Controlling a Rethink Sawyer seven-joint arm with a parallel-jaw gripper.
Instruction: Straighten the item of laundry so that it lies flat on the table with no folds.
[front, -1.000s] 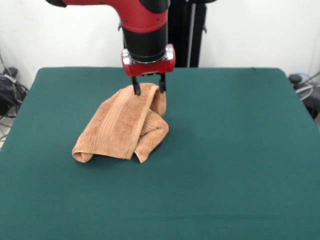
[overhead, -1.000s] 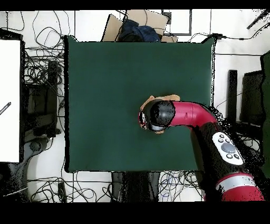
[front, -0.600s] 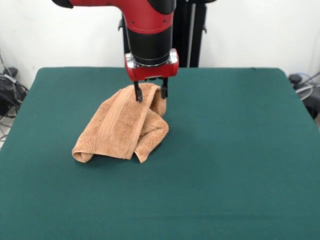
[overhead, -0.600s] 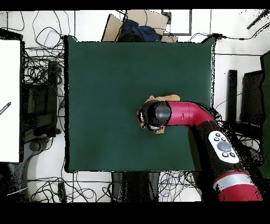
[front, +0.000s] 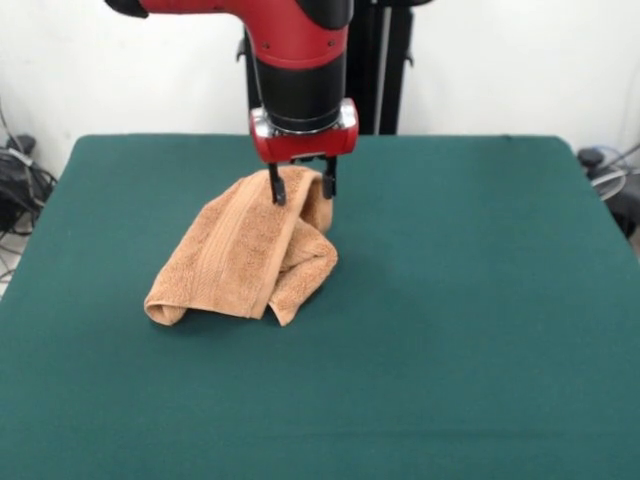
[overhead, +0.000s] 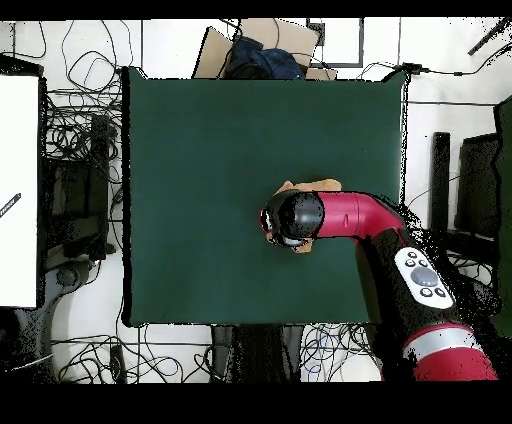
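Note:
My gripper grabs the towel by its raised corner (front: 306, 180) next, since that fold stands up while the banded front side slopes down to the table.
The item of laundry (front: 245, 255) is a light orange-tan towel lying crumpled and folded over itself left of the table's middle in the front view. My gripper (front: 300, 190) stands open over the towel's far top fold, one fingertip (front: 275, 192) on the cloth and the other at the fold's right edge. Looking from overhead, the arm's head covers most of the towel, and only a strip of the item of laundry (overhead: 312, 184) shows. The dark green table (front: 480, 300) stretches wide around it.
Cables and equipment (overhead: 80, 170) lie on the floor beside the table. A cardboard box (overhead: 262, 48) sits beyond one table edge. The arm's links (overhead: 420, 290) reach over the table's corner.
The gripper has shifted slightly right and a little lower onto the towel's top fold over the last second. The towel's shape has not changed.

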